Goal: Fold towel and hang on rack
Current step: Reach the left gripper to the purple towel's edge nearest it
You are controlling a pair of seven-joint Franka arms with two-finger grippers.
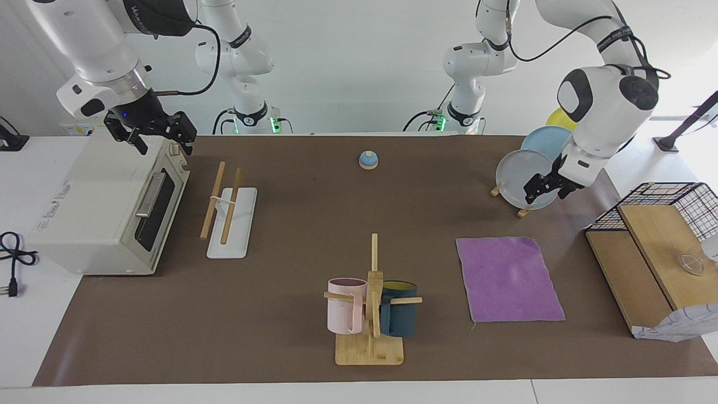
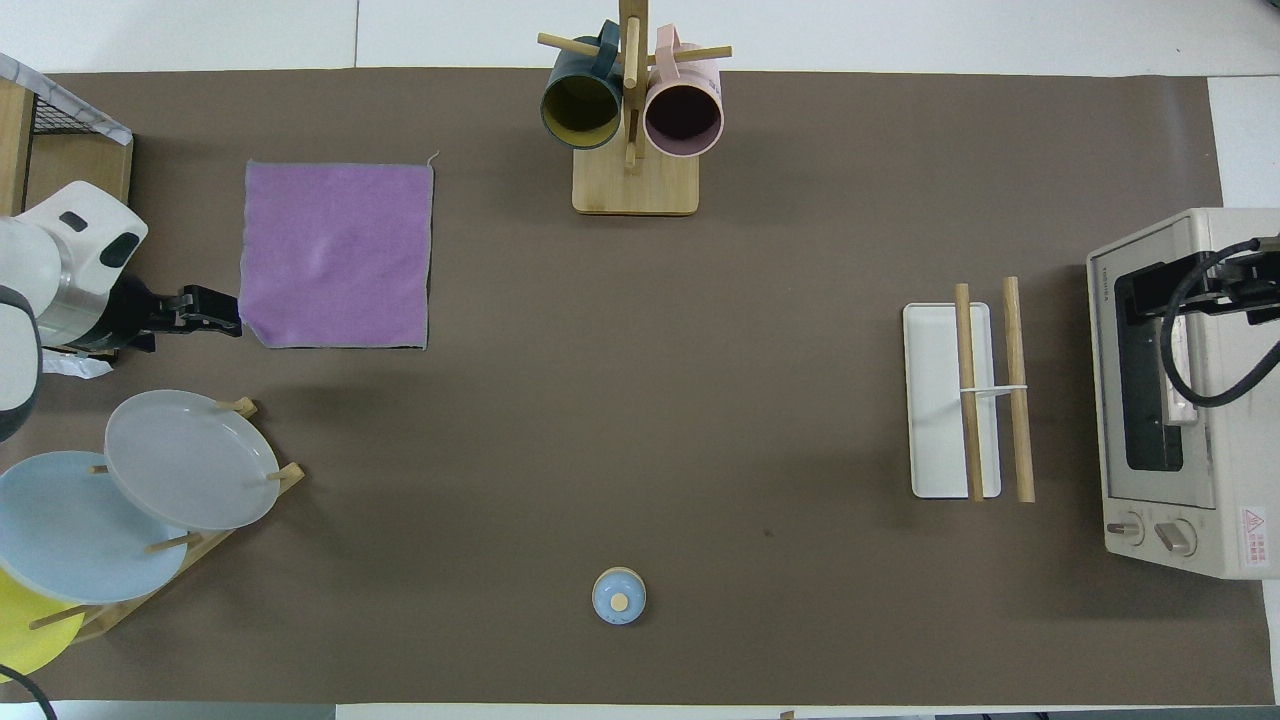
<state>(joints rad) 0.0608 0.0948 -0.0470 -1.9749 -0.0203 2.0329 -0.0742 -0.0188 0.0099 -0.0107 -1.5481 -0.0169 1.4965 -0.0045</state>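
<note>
I should next pinch the purple towel [image 2: 337, 256] by its hemmed side edge [image 2: 244, 312] with my left gripper. The towel lies flat, and a finger can slip under there.
The towel [image 1: 509, 279] [image 2: 335, 255] lies flat on the brown mat, purple face up, at the left arm's end of the table. The rack [image 1: 227, 210] [image 2: 975, 400], two light-wood rods over a white base, stands toward the right arm's end beside the toaster oven. My left gripper [image 1: 545, 196] [image 2: 230, 312] hangs open and empty, low over the mat between the plate stand and the towel; from overhead its tips sit at the towel's edge. My right gripper [image 1: 162, 147] [image 2: 1135, 295] waits open and empty above the toaster oven.
A toaster oven [image 1: 106, 207] [image 2: 1180, 400] flanks the rack. A mug tree [image 1: 370, 314] [image 2: 633, 130] stands farther from the robots than the mat's middle. A plate stand [image 1: 521, 179] [image 2: 190, 460], a small bell [image 1: 368, 160] and a wire basket with wooden boards [image 1: 656, 252] also sit around.
</note>
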